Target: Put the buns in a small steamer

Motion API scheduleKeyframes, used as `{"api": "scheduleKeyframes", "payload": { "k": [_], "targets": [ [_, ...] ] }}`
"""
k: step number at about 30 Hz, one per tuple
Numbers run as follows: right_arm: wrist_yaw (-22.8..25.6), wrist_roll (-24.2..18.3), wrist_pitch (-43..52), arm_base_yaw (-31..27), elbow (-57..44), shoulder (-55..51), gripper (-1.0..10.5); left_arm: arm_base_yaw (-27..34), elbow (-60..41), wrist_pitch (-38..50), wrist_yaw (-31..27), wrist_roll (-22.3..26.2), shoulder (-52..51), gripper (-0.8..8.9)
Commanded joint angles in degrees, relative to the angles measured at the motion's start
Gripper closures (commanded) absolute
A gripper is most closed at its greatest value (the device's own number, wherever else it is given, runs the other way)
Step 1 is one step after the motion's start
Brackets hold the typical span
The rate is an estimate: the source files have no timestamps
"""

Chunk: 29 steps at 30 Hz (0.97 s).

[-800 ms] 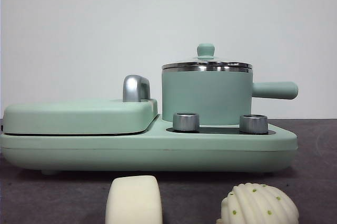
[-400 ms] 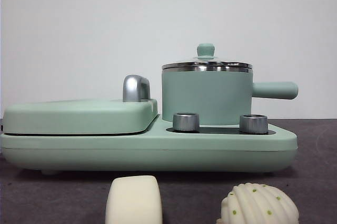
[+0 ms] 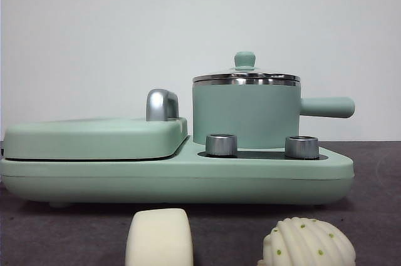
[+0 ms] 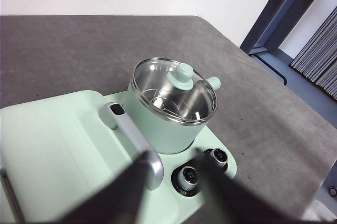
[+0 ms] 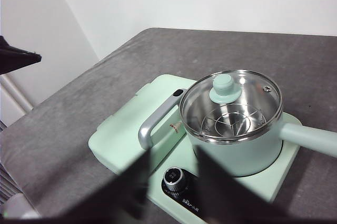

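Observation:
The glass lid (image 3: 246,79) covers the whole pot and is too wide for the fingers, so the robot's left gripper should next take it by its narrow green knob (image 3: 245,61).
The small steamer (image 3: 245,112) is a mint-green pot with a steel rim, side handle and green-knobbed glass lid, standing closed on the right of a mint-green cooker base. It also shows in the left wrist view (image 4: 171,108) and the right wrist view (image 5: 234,124). The smooth rounded-rectangular bun (image 3: 159,238) and the ridged green-specked shell bun (image 3: 308,243) lie on the table in front of the cooker. My left gripper (image 4: 168,179) and right gripper (image 5: 171,174) hang open and empty high above the cooker, out of the front view.
A flat grill plate (image 3: 94,138) with a chrome handle (image 3: 161,104) fills the cooker's left half. Two steel knobs (image 3: 221,144) sit on the base (image 3: 175,181) before the pot. A white wall stands behind. The dark grey table (image 4: 79,50) extends around the cooker.

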Motion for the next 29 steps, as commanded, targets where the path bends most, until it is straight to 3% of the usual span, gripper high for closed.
{"api": "scheduleKeyframes", "payload": {
  "k": [1,4,17,29],
  "targets": [
    [-0.04,-0.52,0.31,0.13,0.98,0.2,5.3,-0.11,1.18,0.68,0.59,0.79,0.31,3.64],
    [0.0,-0.55,0.31,0.13,0.98,0.2,4.6,-0.11,1.18,0.72,0.59,0.79,0.31,3.16],
    [-0.26,-0.13,-0.66,0.13,0.98,0.17,4.6,-0.15,1.31,0.68,0.61,-2.67,1.42,3.16],
    [-0.57,0.0,-0.72,0.13,0.98,0.2,4.6,-5.81,10.27,-0.98,0.57,-3.89,15.65,3.16]
  ]
}}
